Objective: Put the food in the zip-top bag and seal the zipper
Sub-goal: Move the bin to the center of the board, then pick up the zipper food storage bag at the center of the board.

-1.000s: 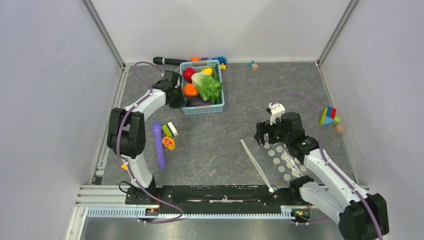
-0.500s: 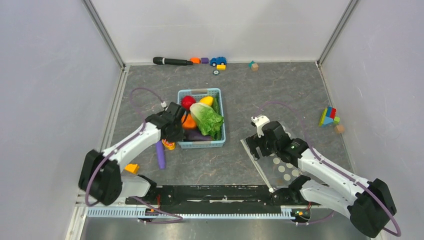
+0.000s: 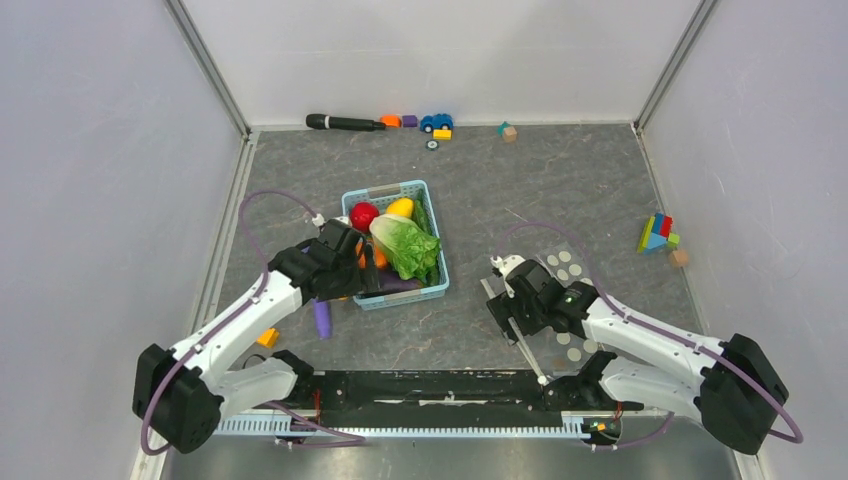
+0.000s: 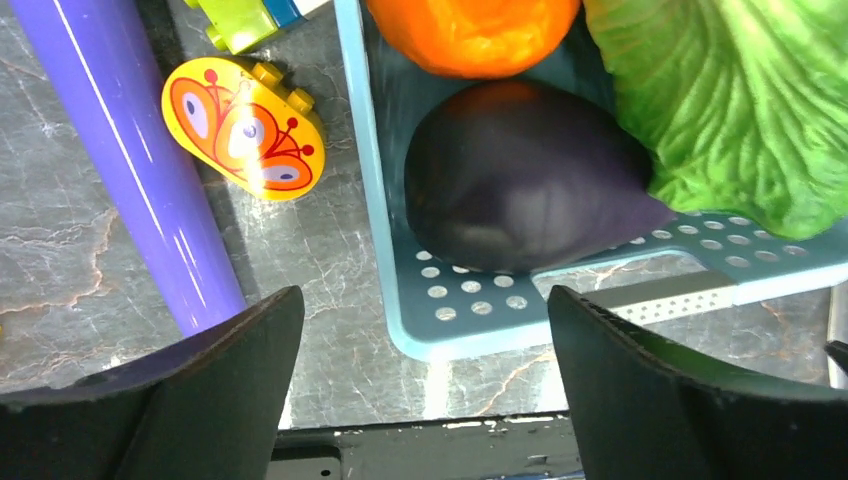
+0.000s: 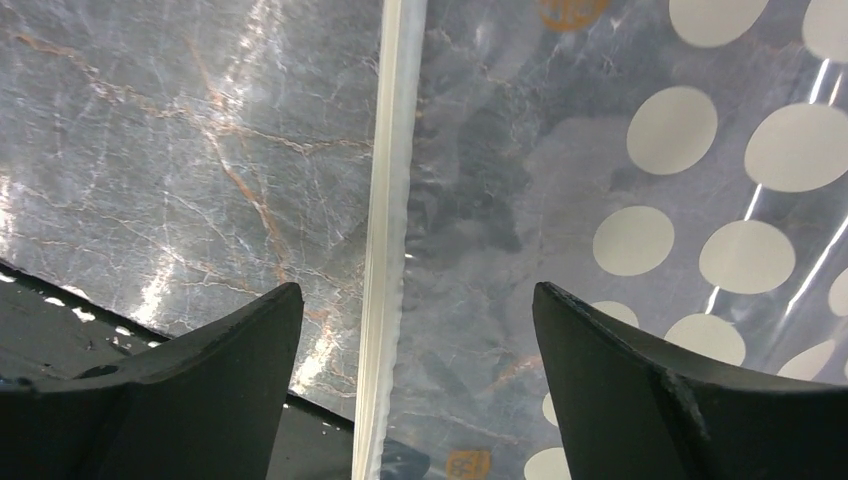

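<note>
My right gripper grabs the zip-top bag's upper layer at the white zipper [image 5: 390, 200] next, so the bag's opening stays free to open for placing the food.
The food lies in a light-blue basket [image 3: 405, 297]: green lettuce [image 3: 405, 245], a red piece [image 3: 363, 215], a yellow piece [image 3: 400, 208], an orange piece [image 4: 470, 35] and the dark eggplant [image 4: 520, 185]. My left gripper [image 3: 367, 272] is open at the basket's near-left corner. Its fingers straddle that corner [image 4: 425, 305] without holding it. The zip-top bag [image 3: 563, 266] lies flat at the right, clear with white dots [image 5: 640, 240]. My right gripper [image 3: 506, 310] hangs open just above the bag's mouth. The white zipper [image 5: 390, 200] runs between its fingers.
A purple rod [image 4: 120, 170] and a small orange-yellow toy [image 4: 243, 125] lie left of the basket. An orange wedge [image 3: 266, 337] sits near the left arm. A black stick [image 3: 343, 123], a toy car [image 3: 436, 122] and blocks [image 3: 657, 233] lie along the back and right.
The basket came from the back wall toward the near side with my left gripper shut on its rim. That gripper has now opened and let go. My right gripper shifted near-left over the zipper.
</note>
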Motion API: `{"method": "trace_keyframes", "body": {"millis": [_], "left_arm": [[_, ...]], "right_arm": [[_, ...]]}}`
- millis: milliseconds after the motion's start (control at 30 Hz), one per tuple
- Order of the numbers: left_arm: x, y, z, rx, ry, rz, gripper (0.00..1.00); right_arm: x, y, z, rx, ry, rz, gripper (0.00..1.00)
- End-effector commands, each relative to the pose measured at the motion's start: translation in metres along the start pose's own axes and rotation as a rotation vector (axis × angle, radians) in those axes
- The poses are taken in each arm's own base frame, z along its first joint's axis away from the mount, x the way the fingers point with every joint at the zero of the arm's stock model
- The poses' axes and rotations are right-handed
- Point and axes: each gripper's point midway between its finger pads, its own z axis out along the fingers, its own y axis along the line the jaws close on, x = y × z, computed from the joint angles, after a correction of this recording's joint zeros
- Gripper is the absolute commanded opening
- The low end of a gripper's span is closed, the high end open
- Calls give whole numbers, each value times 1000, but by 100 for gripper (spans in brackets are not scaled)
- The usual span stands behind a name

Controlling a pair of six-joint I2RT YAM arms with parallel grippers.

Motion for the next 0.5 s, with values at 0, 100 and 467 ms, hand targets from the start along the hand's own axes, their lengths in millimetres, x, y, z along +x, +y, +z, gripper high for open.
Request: {"method": "trace_keyframes", "body": {"millis": [0, 100, 467], "left_arm": [[-15, -8, -24, 60, -76, -33, 100], [-31, -12, -46, 100, -160, -42, 100], [-69, -8, -87, 140, -386, -94, 100]], "right_arm": [[5, -5, 5, 40, 9, 33, 88], [8, -10, 9, 74, 30, 33, 82], [4, -10, 18, 83, 12, 42, 15]]}}
